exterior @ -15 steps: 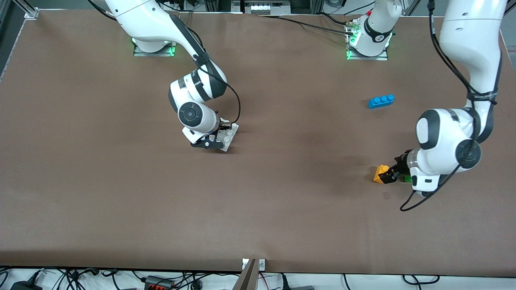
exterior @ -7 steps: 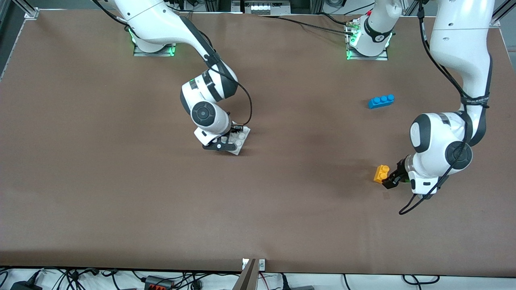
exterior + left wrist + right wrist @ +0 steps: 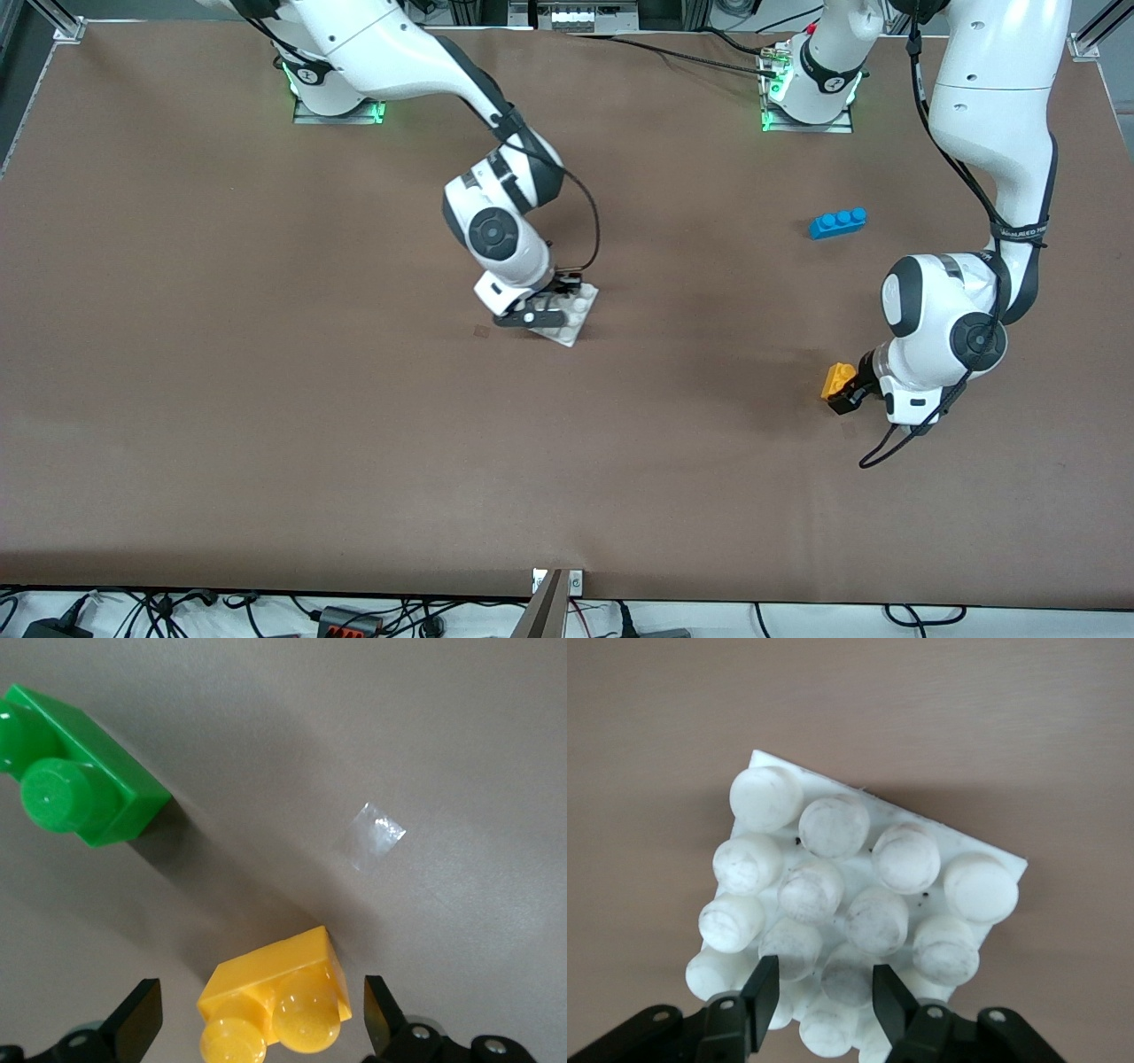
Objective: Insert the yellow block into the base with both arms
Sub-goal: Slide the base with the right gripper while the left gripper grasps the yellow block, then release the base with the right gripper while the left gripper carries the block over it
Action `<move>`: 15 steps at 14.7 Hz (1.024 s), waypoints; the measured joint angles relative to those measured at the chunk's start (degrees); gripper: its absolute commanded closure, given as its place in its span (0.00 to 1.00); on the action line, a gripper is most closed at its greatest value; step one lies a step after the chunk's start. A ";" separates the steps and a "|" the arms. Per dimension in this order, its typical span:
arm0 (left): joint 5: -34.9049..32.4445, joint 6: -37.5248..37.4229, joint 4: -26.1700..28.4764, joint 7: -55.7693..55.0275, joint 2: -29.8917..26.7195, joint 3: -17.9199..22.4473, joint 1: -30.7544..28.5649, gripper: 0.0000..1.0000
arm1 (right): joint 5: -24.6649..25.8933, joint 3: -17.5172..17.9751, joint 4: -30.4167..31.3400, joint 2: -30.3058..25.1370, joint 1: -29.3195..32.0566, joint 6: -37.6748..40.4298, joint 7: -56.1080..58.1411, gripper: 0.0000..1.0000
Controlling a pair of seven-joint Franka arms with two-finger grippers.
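My left gripper will next grab the yellow block by its two short ends, to insert it into the white base.
The yellow block lies on the table toward the left arm's end. My left gripper hangs low over it, open. In the left wrist view the yellow block shows its two studs between the spread fingers of my left gripper, touching neither. My right gripper is shut on the white studded base over the middle of the table. In the right wrist view my right gripper pinches a stud at the edge of the base.
A green two-stud brick lies close beside the yellow block; the left arm hides it in the front view. A blue three-stud brick sits farther from the front camera. A scrap of clear tape lies on the table.
My right arm has carried the base toward the left arm's end of the table. My left gripper has shifted over the yellow block, still open.
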State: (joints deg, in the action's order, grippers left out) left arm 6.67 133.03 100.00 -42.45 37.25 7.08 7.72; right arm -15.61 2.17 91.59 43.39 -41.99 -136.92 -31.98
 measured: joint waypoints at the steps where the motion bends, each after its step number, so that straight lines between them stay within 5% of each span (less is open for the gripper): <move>1: 0.00 0.03 0.13 -0.02 0.00 0.01 0.02 0.00 | 0.00 0.01 -0.49 0.35 -0.74 -0.30 1.80 0.48; 8: 0.00 0.24 0.57 -0.08 0.00 0.08 0.04 0.03 | -0.01 0.06 -1.75 1.30 -3.08 -1.15 16.18 0.48; 15: 0.00 1.40 1.20 -0.13 0.00 0.07 0.26 0.23 | -0.07 0.09 -3.29 3.22 -4.92 -7.28 16.73 0.46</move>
State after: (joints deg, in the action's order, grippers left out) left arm 6.67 134.43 101.20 -42.58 37.25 7.15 7.98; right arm -15.68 2.27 88.31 46.61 -46.92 -144.19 -15.25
